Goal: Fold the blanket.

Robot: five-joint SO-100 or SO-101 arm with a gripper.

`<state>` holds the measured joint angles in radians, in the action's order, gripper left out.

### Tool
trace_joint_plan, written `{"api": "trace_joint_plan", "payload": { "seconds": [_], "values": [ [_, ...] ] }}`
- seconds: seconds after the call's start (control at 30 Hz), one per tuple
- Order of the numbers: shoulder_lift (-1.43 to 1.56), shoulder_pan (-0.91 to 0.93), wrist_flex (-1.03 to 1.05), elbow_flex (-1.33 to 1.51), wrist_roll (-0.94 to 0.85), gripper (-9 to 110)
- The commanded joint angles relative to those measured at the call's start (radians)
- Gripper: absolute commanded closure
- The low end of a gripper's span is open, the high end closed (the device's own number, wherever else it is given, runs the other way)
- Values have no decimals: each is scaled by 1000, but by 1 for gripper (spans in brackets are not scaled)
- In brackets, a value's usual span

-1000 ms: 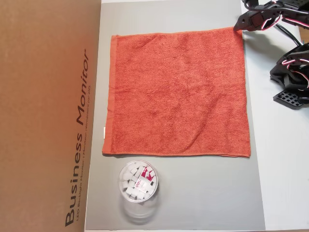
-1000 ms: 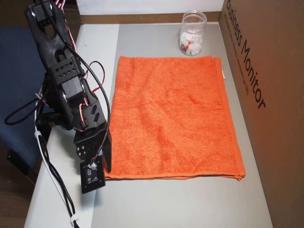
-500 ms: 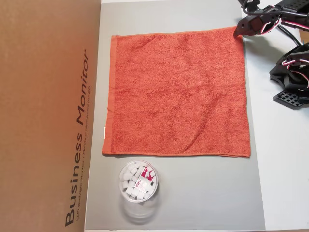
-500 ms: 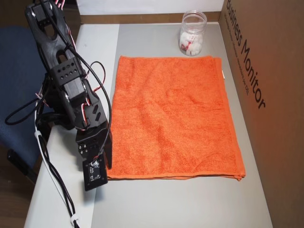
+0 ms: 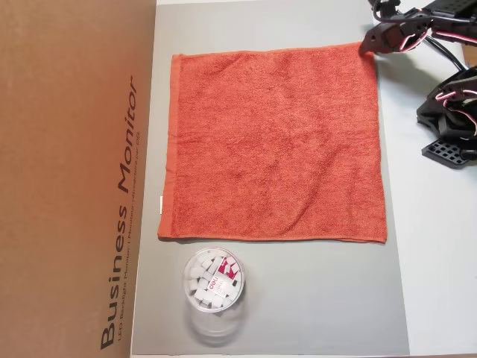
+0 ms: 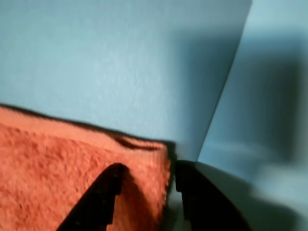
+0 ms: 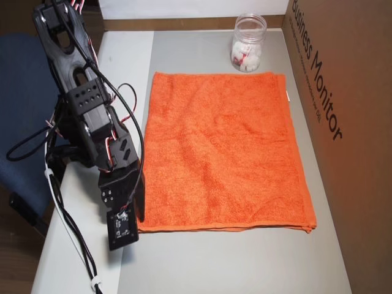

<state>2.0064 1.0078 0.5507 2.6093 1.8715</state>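
Next, my gripper takes the blanket by the hem corner (image 5: 367, 49) diagonally across from its white tag, since the blanket's middle (image 5: 276, 145) lies flat against the mat.
The blanket (image 5: 276, 142) is an orange-red terry cloth lying flat and folded in half on the grey mat (image 5: 313, 298); it shows in both overhead views. My gripper (image 5: 369, 46) is down at the blanket's top right corner in one overhead view, which is the near left corner in the other overhead view (image 7: 138, 211). In the wrist view the gripper (image 6: 149, 168) is open. One dark finger (image 6: 103, 197) rests over the blanket (image 6: 57, 168), the other (image 6: 197, 192) is just off its edge, and the corner lies between them.
A clear jar (image 5: 213, 283) of white pieces stands on the mat beside the blanket's far edge (image 7: 248, 44). A tall brown cardboard box (image 5: 74, 179) borders the mat on the side opposite the arm. The arm's base (image 5: 451, 112) sits on the white table.
The gripper has edged slightly closer along the blanket's corner and settled lower. The blanket itself has not moved.
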Motion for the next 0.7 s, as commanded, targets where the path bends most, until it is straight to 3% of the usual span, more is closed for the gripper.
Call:
{"api": "trace_joint_plan", "payload": {
  "seconds": [0.0,0.3,0.67],
  "values": [
    [-28,-8,-44,-8,2,91],
    [-31,-9,-44,-3,-5,102],
    [-18,-11,-29,-11,-8,102]
  ]
}}
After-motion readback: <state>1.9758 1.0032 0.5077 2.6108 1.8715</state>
